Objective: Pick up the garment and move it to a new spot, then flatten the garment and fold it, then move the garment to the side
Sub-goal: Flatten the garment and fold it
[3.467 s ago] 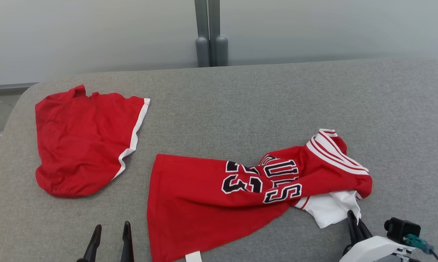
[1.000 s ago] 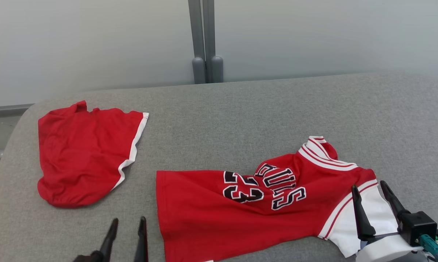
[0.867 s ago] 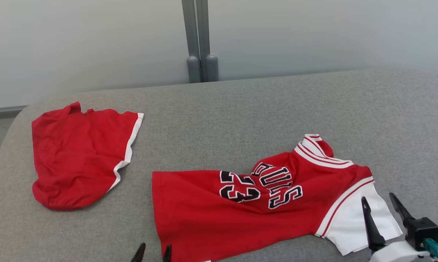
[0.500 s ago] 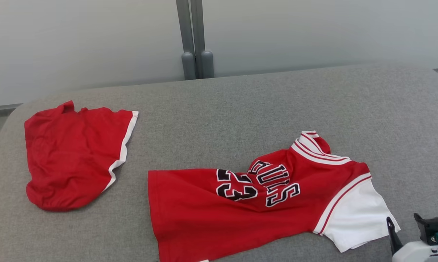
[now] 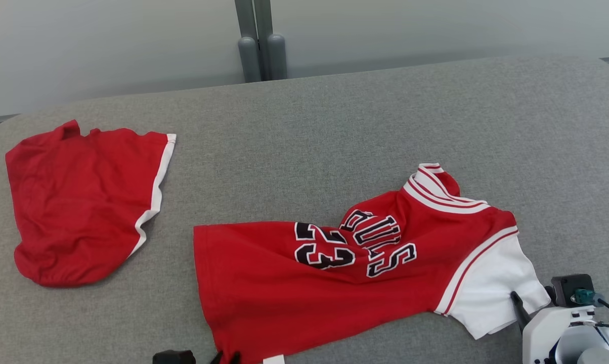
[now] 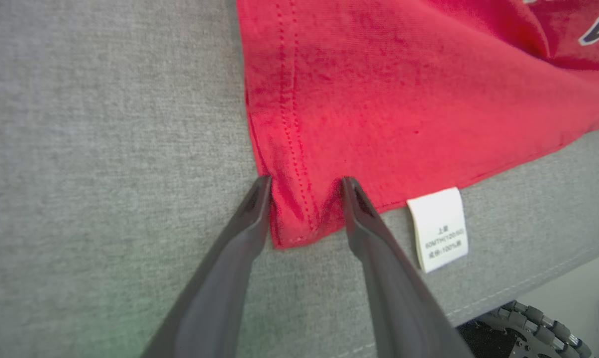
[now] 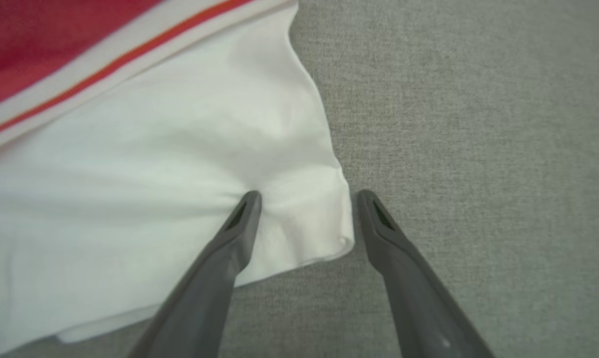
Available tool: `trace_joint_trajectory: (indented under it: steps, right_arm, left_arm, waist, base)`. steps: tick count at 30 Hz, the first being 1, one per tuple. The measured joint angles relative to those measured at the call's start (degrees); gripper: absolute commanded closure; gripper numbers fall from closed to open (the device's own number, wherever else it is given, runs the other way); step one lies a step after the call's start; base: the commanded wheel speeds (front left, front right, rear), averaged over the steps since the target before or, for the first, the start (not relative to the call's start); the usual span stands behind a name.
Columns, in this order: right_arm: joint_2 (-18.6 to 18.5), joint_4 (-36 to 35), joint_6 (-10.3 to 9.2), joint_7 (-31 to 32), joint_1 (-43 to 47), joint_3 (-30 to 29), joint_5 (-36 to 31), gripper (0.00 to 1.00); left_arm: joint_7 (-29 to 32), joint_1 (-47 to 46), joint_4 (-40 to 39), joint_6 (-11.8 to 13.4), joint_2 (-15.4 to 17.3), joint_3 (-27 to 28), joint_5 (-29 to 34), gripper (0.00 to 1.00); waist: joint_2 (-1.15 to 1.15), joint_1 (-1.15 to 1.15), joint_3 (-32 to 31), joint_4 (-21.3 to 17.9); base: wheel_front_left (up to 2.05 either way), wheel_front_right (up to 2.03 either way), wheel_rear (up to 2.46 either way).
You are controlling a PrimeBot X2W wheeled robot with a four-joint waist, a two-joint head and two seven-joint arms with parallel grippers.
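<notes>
My left gripper should pick up the jersey next by its near hem corner [image 5: 228, 354]. The cloth puckers up there, while the jersey's red panel [image 5: 272, 303] beside the corner lies flat.
A red jersey [image 5: 264, 273] with black "23" lettering lies crumpled across the grey padded table [image 5: 335, 131], its white sleeve [image 5: 491, 293] spread out at the right. In the left wrist view my left gripper [image 6: 304, 186] is open, its fingertips down on either side of the jersey's hem corner [image 6: 294, 219] beside a white care label [image 6: 439, 228]. In the head view the left gripper [image 5: 226, 358] just peeks over the bottom edge. My right gripper [image 7: 307, 199] is open astride the white sleeve's outer corner [image 7: 319, 233], and it sits at the lower right of the head view [image 5: 532, 301].
Red shorts [image 5: 77, 202] with white trim lie at the table's far left. A grey post [image 5: 258, 45] stands behind the table against a pale wall. The table's near edge [image 6: 528, 283] runs just in front of the hem corner, with a wheel [image 6: 523, 328] below it.
The head camera has shifted. The white sleeve, earlier tucked under the jersey with the right gripper on it, now lies spread flat. The left gripper has sunk toward the view's bottom edge.
</notes>
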Motion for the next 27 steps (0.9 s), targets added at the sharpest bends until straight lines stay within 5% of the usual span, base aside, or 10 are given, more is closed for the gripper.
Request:
trace_joint_trajectory:
  steps: [1, 2, 10, 19, 23, 27]
  right_arm:
    - [-0.55, 0.02, -0.14, 0.02, -0.15, 1.16, 1.41, 0.63]
    - [-0.83, -0.04, -0.18, 0.15, -0.19, 1.93, 2.94, 1.00]
    - [-2.91, -11.73, 0.03, 0.19, 4.49, 3.98, 20.08, 1.00]
    - [-6.42, -50.61, 0.09, 9.29, 13.88, -9.84, 40.34, 1.00]
    - [-7.15, -61.93, 0.09, 16.75, 11.84, -18.06, 41.99, 1.00]
    - [-8.76, -66.16, 0.09, 25.29, 0.93, -22.88, 41.27, 1.00]
  left_arm:
    - [0.52, -0.26, 0.11, 0.00, 0.24, -0.13, -0.19, 1.00]
    - [0.79, -0.33, 0.15, -0.01, 0.36, -0.31, -0.58, 1.00]
    - [4.22, 2.07, -6.45, -0.23, 0.25, -0.75, -7.95, 1.00]
    - [17.39, 5.36, -44.93, 0.87, 9.24, 2.26, -16.64, 1.00]
    - [25.62, -2.27, -56.73, 2.79, 12.84, 6.32, -21.26, 1.00]
    - [33.83, -17.39, -58.26, 4.95, 15.47, 9.76, -26.88, 1.00]
  waist:
    - [0.00, 0.00, 0.09, 0.09]
    - [0.00, 0.00, 0.12, 0.17]
    - [0.00, 0.00, -0.57, 0.61]
    - [0.00, 0.00, -0.76, -0.82]
    - [0.00, 0.00, 0.44, -1.05]
    - [0.00, 0.00, 2.94, -1.09]
  base:
    - [0.00, 0.00, 0.00]
    - [0.00, 0.00, 0.00]
    - [0.00, 0.00, 0.00]
    - [0.00, 0.00, 0.00]
    - [0.00, 0.00, 0.00]
    - [0.00, 0.00, 0.00]
